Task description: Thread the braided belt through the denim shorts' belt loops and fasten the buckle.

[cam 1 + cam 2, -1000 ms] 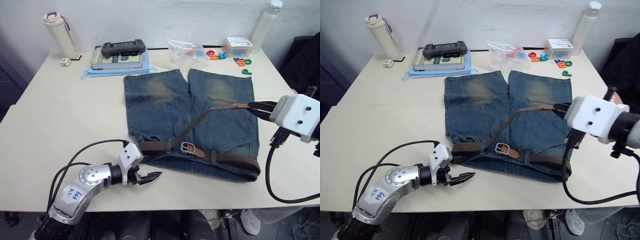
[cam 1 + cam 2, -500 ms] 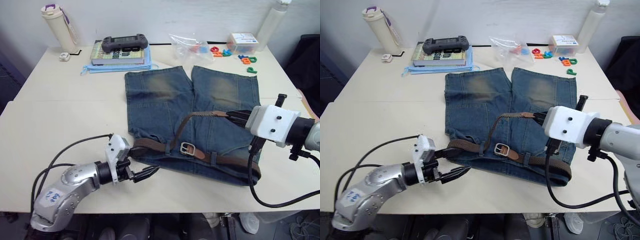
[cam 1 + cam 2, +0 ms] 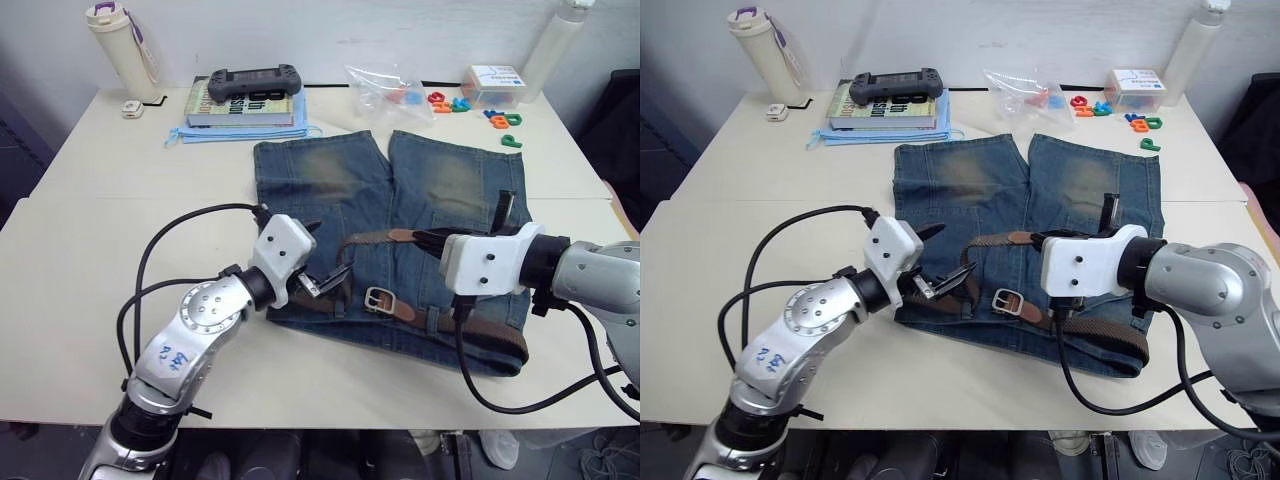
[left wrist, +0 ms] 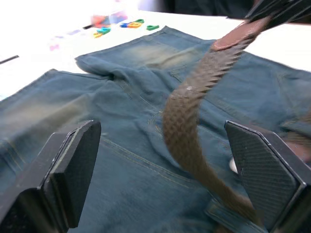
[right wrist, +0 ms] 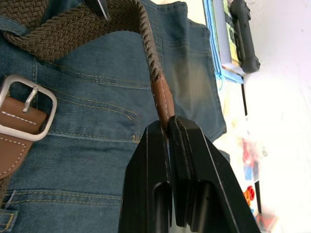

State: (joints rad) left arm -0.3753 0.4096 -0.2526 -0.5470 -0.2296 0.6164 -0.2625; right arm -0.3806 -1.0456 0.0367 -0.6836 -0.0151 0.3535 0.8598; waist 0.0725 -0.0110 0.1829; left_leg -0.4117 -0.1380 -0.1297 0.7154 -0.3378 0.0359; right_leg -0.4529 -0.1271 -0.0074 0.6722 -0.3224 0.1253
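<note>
My left gripper grabs the belt by its braided strap behind the belt's tip (image 3: pixel 364 239) next, which leaves the tan tip free to enter the buckle (image 3: pixel 378 298).
The denim shorts (image 3: pixel 330 190) lie flat mid-table, waistband toward me. The braided belt (image 3: pixel 470 325) runs along the waistband under the belt loops (image 3: pixel 432 318), its silver buckle (image 3: pixel 378 298) near the middle. The belt's free end arches up over the shorts to its tan tip (image 5: pixel 163 102), where my right gripper (image 3: pixel 420 238) is shut on it. My left gripper (image 3: pixel 322 252) hovers open over the waistband's left part. In the left wrist view its wide-apart fingers (image 4: pixel 73 160) face the raised strap (image 4: pixel 189 111) without touching it.
At the back stand a lidded cup (image 3: pixel 118 50), books with a game controller (image 3: pixel 245 95) on top, a plastic bag (image 3: pixel 385 85), coloured letters (image 3: pixel 500 108), a small box (image 3: pixel 495 80) and a white bottle (image 3: pixel 560 40). Black cables trail from both wrists over the table's front.
My left gripper rose from beside the shorts' front-left corner to over the waistband beside the strap. My right gripper carried the belt tip leftward toward the middle of the shorts. The camera shifted too.
</note>
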